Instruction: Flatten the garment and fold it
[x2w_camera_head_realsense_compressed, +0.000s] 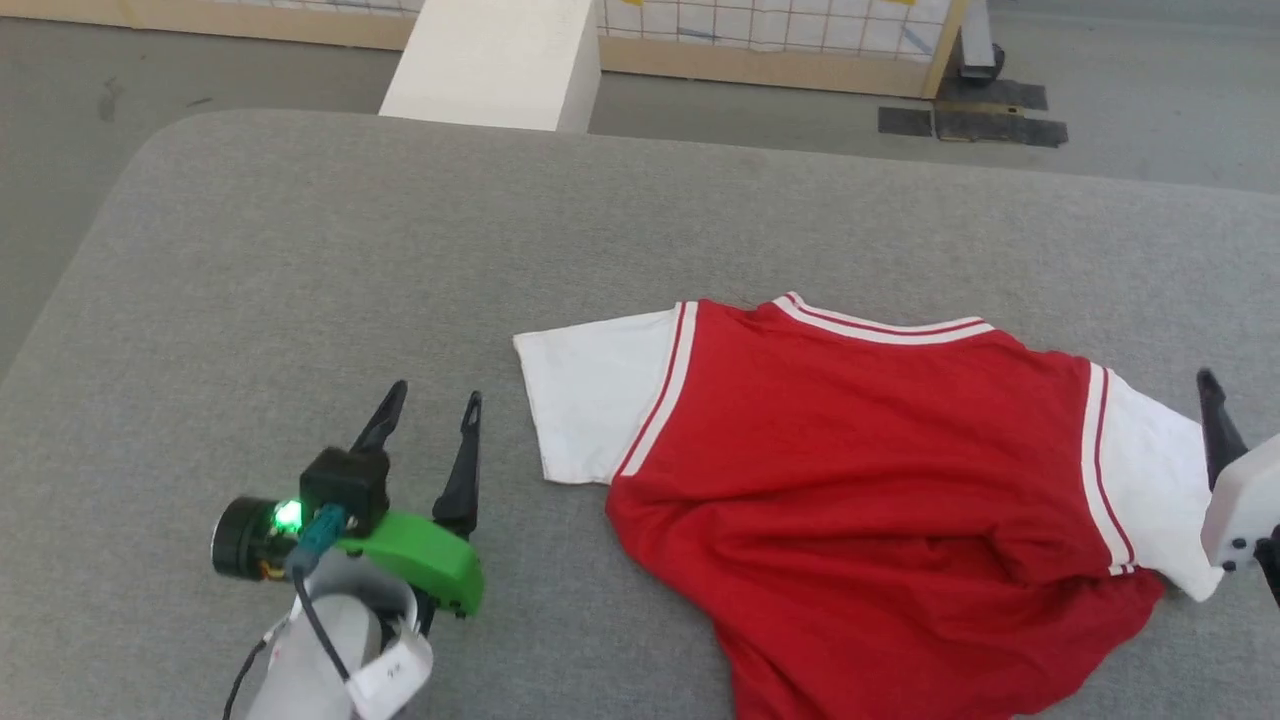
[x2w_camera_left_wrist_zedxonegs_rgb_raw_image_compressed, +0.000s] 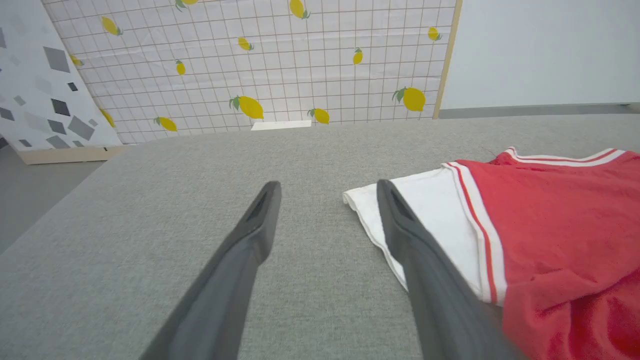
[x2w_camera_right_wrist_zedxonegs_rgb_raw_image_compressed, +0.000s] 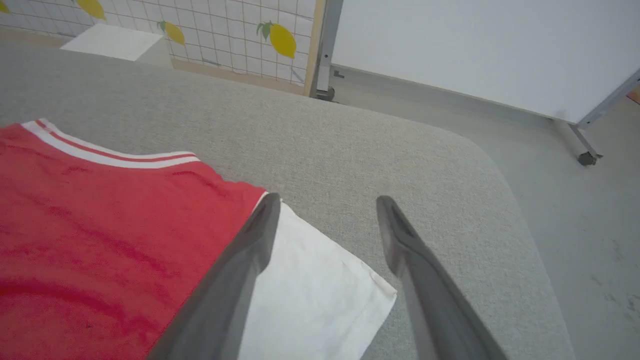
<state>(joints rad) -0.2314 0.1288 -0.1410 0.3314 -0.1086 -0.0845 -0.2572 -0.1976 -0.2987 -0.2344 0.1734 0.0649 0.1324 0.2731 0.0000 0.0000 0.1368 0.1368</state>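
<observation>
The white sleeve lies flat, so I should next use my right gripper to grab its hem corner (x2w_camera_right_wrist_zedxonegs_rgb_raw_image_compressed: 387, 290), where the cloth's free edge sticks out.
The garment (x2w_camera_head_realsense_compressed: 870, 480) lies on the grey padded table (x2w_camera_head_realsense_compressed: 400, 260), a red T-shirt with white sleeves and striped trim, plain side up, its lower body rumpled toward the near edge. My left gripper (x2w_camera_head_realsense_compressed: 430, 405) hovers open to the left of the left sleeve (x2w_camera_left_wrist_zedxonegs_rgb_raw_image_compressed: 440, 220), holding nothing. At the frame's right edge one dark finger of my right gripper (x2w_camera_head_realsense_compressed: 1215, 420) pokes up by the right sleeve (x2w_camera_right_wrist_zedxonegs_rgb_raw_image_compressed: 310, 290). In the right wrist view my right gripper (x2w_camera_right_wrist_zedxonegs_rgb_raw_image_compressed: 325, 200) is open above that sleeve, nothing between the fingers.
A white block (x2w_camera_head_realsense_compressed: 500, 60) stands beyond the table's far edge. A lemon-print grid panel (x2w_camera_left_wrist_zedxonegs_rgb_raw_image_compressed: 260, 65) and a white wall board (x2w_camera_right_wrist_zedxonegs_rgb_raw_image_compressed: 475, 50) rise behind it. Grey floor (x2w_camera_right_wrist_zedxonegs_rgb_raw_image_compressed: 590, 240) drops off past the table's rounded right corner.
</observation>
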